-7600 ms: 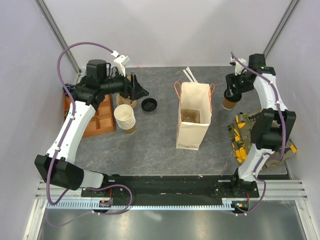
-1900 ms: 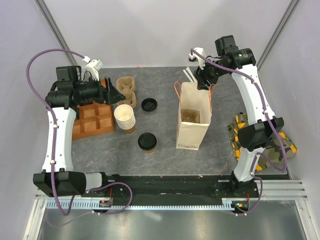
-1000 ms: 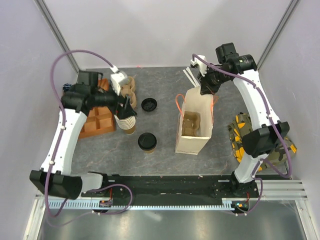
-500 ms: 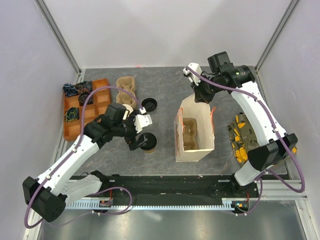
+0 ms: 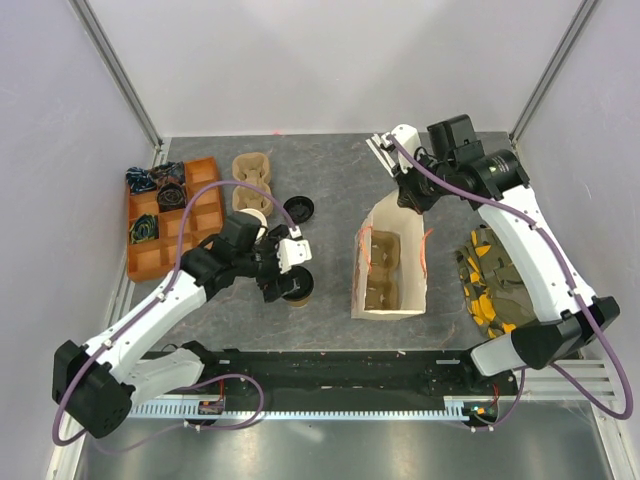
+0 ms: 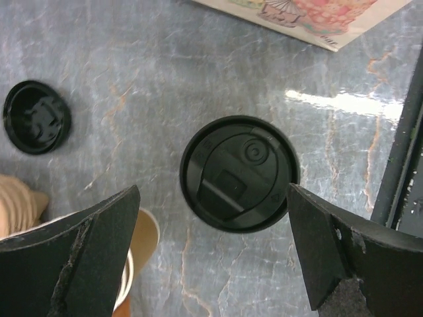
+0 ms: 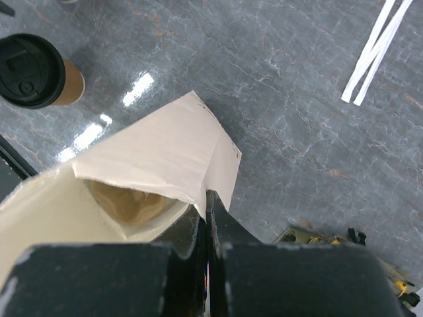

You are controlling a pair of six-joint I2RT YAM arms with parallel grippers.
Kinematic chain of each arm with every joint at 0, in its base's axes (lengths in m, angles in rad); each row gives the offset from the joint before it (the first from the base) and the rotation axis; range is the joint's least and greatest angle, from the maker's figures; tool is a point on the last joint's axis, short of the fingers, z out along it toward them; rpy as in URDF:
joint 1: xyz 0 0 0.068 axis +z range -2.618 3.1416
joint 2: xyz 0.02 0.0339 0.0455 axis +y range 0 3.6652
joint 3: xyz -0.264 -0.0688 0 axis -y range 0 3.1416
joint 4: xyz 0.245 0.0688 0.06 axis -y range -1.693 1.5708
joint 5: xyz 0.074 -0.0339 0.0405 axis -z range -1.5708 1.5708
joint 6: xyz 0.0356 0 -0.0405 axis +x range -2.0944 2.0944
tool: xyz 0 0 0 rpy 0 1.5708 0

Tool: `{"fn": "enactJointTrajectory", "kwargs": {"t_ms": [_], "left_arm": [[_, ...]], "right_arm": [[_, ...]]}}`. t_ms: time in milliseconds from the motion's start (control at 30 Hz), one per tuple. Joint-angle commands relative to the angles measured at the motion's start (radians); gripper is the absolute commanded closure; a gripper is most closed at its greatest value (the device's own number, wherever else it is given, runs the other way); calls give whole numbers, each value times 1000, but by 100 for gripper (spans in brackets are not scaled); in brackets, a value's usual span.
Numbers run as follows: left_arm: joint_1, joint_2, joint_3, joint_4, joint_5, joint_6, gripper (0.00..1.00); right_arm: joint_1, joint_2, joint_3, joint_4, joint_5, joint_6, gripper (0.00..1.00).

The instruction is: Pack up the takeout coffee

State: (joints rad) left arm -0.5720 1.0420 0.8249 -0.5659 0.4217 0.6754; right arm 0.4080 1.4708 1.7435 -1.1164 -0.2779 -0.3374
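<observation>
The left gripper grabs the takeout coffee by its sides around the black lid [image 5: 299,285] [image 6: 240,174] next, leaving the coffee's base free to sit in the carrier.
The takeout coffee [image 5: 296,286], a tan paper cup under a black lid [image 6: 239,173], stands on the grey table left of the paper bag [image 5: 392,268]. My left gripper [image 5: 288,268] hangs over it, open. Its fingers [image 6: 99,254] sit wide on either side of the lid and touch nothing. My right gripper [image 5: 409,198] is shut on the bag's back rim [image 7: 198,173]. The bag leans open, and a brown cardboard cup carrier [image 5: 380,262] lies inside. The right wrist view has the coffee [image 7: 34,71] at its upper left.
A loose black lid [image 5: 297,209] and a stack of lidless cups [image 6: 135,246] lie just behind the coffee. An orange compartment tray [image 5: 190,172] and cardboard carriers [image 5: 252,167] are at back left. White sticks [image 7: 375,54] lie behind the paper bag, and a yellow-and-camouflage cloth bag [image 5: 490,280] to its right.
My left arm has swung from the cup stack forward and come over the coffee, still open. My right gripper, shut on the bag's rim, has come over from the right and tipped the bag further open.
</observation>
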Motion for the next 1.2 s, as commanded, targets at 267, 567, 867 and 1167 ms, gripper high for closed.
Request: {"fn": "enactJointTrajectory", "kwargs": {"t_ms": [267, 567, 867, 1167], "left_arm": [[-11, 92, 14, 17, 108, 73, 0], [-12, 112, -3, 29, 97, 84, 4], [-12, 130, -10, 24, 112, 95, 5], [-12, 150, -9, 21, 117, 96, 11]], "right_arm": [[23, -125, -67, 49, 59, 135, 100], [32, -153, -121, 67, 111, 198, 100], [32, -167, -153, 87, 169, 304, 100], [32, -161, -156, 93, 178, 331, 100]]}}
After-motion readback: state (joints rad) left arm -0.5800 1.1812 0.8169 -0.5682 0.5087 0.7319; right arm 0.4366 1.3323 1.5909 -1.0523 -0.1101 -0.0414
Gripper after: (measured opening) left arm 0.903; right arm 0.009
